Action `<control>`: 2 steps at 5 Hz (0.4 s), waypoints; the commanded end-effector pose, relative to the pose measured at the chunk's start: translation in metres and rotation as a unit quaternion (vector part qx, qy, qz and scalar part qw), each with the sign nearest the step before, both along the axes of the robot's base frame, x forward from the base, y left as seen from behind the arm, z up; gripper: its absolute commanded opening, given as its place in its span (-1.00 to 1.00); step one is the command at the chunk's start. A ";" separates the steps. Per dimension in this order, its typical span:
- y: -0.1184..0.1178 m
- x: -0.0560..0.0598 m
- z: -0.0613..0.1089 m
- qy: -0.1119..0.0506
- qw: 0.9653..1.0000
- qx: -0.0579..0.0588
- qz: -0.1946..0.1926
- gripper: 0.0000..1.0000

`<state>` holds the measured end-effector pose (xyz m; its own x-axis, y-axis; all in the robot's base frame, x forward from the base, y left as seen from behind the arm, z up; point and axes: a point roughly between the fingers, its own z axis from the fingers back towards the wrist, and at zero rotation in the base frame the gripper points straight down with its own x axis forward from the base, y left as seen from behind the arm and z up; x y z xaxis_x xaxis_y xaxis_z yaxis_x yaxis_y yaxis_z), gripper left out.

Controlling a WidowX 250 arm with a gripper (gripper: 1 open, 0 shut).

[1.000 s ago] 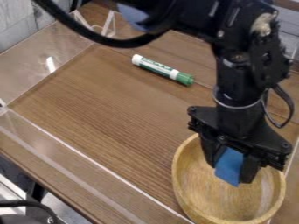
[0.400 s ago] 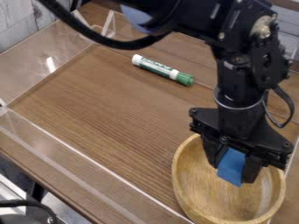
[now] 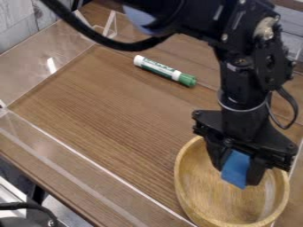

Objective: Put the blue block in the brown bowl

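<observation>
The lower end of the blue block [image 3: 236, 168] hangs inside the brown bowl's rim, so the block would rest in the bowl and the gripper should release it.
The blue block [image 3: 236, 168] hangs upright between the black fingers of my gripper [image 3: 238, 160], which is shut on it. Block and gripper are over the inside of the brown bowl [image 3: 197, 193], a wide light-wooden dish at the lower right of the table. The block's lower end is close to the bowl's floor; I cannot tell whether it touches. The black arm comes down from the top of the picture and hides the bowl's far rim.
A green-and-white marker [image 3: 164, 71] lies on the wooden tabletop [image 3: 106, 106] beyond the bowl, to its upper left. A clear wall [image 3: 35, 133] runs along the table's left and front edges. A black cable [image 3: 89, 35] arcs at the top left.
</observation>
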<state>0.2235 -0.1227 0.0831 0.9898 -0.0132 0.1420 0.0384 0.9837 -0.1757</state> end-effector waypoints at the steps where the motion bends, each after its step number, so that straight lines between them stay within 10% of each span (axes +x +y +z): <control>1: -0.001 0.007 0.007 -0.015 1.000 -0.009 0.007 -1.00; 2: -0.001 0.007 0.007 -0.014 1.000 -0.010 0.009 -1.00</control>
<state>0.2241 -0.1236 0.0819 0.9899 -0.0037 0.1419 0.0297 0.9829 -0.1817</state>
